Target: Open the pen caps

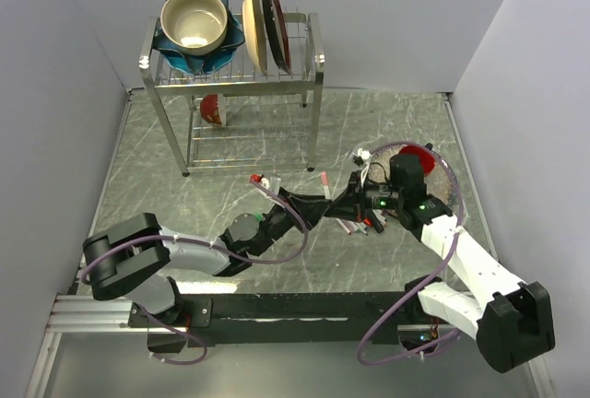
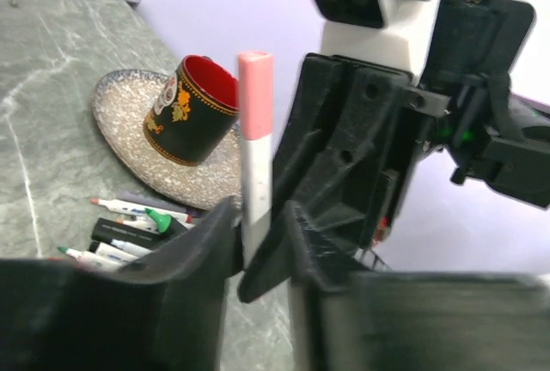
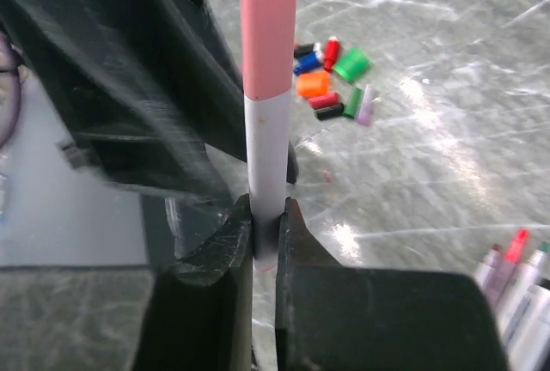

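Note:
The pen's pink cap needs to be pulled open, so my left gripper should grab it next and leave the pen's white body to my right gripper.
A white-barrelled pen with a pink cap stands between my two grippers at the table's middle. My right gripper is shut on the pen's lower end, and the pink cap sits on top. My left gripper opens around the same barrel, well below the cap. The two grippers nearly touch. Several loose caps lie in a heap. More pens lie in a pile.
A speckled plate bearing a black mug with a red inside sits at the right, just behind the pens. A metal dish rack with bowls and plates stands at the back. Grey walls close in both sides.

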You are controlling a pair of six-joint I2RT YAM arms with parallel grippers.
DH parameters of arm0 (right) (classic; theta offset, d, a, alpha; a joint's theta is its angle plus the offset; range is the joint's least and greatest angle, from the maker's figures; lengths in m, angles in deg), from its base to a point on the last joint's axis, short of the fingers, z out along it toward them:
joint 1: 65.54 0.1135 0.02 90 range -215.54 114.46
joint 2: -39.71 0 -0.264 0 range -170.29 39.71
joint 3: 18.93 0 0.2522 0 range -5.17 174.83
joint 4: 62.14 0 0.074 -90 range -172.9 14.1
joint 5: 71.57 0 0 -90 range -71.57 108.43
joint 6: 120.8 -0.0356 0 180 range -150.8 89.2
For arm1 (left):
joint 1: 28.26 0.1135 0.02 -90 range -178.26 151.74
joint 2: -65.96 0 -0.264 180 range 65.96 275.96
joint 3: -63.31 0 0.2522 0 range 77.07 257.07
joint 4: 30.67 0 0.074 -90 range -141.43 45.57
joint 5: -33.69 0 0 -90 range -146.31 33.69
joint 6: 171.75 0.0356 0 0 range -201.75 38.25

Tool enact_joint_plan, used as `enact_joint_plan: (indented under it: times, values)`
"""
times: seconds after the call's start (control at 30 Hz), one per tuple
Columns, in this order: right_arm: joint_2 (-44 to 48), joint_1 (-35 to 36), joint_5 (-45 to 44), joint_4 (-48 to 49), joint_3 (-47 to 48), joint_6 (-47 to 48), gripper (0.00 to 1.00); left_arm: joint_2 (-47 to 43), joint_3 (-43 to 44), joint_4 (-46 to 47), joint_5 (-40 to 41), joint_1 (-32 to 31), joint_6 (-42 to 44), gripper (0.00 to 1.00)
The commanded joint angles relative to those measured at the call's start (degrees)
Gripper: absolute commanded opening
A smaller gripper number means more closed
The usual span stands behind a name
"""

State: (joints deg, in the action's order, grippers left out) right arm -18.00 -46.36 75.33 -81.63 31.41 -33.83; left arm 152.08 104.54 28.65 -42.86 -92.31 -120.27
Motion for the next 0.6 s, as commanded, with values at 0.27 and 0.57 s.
enact_joint_plan:
  times: [0.27, 0.57]
  values:
    - [-4.07, -0.11, 7.87, -18.34, 8.51, 22.97, 0.0, -10.54, 1.36, -6.63, -10.71, 5.95, -0.94, 0.66]
    - [-4.07, -0.2, 7.78, -18.87, 8.6, 23.68, 0.0, -6.59, 4.17, -5.49, -16.0, 6.48, -2.34, 0.5]
